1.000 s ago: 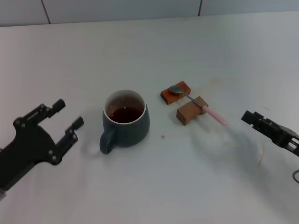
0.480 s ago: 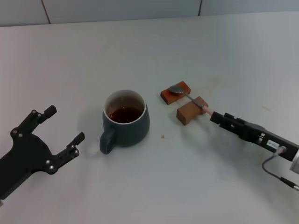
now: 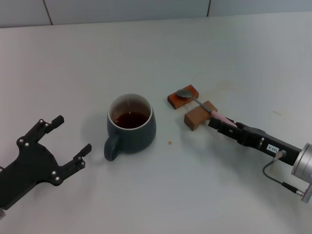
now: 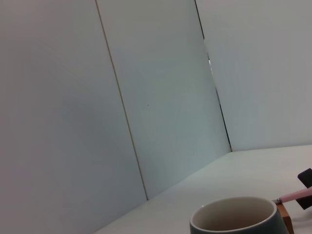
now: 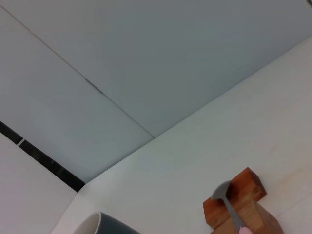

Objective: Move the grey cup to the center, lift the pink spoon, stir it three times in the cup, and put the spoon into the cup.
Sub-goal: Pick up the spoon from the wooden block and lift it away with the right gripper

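Note:
My right gripper should close now and would hold the spoon, because its fingers are level with the spoon's pink handle (image 3: 220, 117) beside the near wooden block (image 3: 195, 118) in the head view.
The grey cup (image 3: 130, 126) stands at the table's middle with dark liquid in it, its handle toward me. It also shows in the left wrist view (image 4: 235, 218) and the right wrist view (image 5: 103, 225). The pink spoon (image 3: 197, 103) lies across two brown wooden blocks to the cup's right, with its metal bowl on the far block. My right gripper (image 3: 217, 122) is at the spoon's pink handle and covers only a bit of it. Most of the pink shows at its tip. My left gripper (image 3: 73, 133) is open and empty, low at the cup's left.
The far wooden block (image 3: 183, 97) and the near wooden block (image 3: 199, 116) hold the spoon off the white table (image 3: 156, 53). A tiled wall runs along the back. A small speck (image 3: 169, 143) lies near the cup.
My right gripper has come in from the right and slid along the pink handle toward the blocks. My left gripper has come down a little and opened wider.

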### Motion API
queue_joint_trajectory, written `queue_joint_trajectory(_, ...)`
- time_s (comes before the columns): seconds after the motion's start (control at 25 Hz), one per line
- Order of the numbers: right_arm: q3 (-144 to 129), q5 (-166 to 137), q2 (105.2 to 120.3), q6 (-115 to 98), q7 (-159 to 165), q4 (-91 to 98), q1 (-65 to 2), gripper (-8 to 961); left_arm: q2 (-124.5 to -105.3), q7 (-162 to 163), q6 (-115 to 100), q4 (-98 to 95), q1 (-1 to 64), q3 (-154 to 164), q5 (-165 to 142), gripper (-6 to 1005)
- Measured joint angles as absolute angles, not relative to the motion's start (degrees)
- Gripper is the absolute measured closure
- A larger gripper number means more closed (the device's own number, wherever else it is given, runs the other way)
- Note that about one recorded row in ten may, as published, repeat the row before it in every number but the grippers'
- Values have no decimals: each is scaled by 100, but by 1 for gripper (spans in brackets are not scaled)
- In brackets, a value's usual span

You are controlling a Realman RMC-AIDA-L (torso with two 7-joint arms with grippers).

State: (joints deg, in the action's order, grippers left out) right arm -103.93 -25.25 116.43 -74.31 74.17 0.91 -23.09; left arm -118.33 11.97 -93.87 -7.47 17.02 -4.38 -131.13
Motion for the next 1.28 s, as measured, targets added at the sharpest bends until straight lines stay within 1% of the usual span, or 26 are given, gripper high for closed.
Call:
queue_joint_trajectory(0.48,-10339,-2493,11661,-7123,7480,128,-2339,248,-11839,1177,-9439,-723,1673,-430,-13111,165)
queue_joint_trajectory(0.92,-10335,-2492,11676,-7106,7349,220,-2299,702,-11837,1173,-9438,-738,1661,-431,-13097,165)
queue_joint_trajectory(1.12,-10215,-2479,11680,-7340,7143,212,-2174,820,-11831,1172,-9444,-746,1661,-445,-13089,165)
queue_joint_trajectory(1.28,-10088,-2479,11605,-8386,6718,195,-1924,820,-11830,1173,-9446,-748,1663,-462,-13083,165)
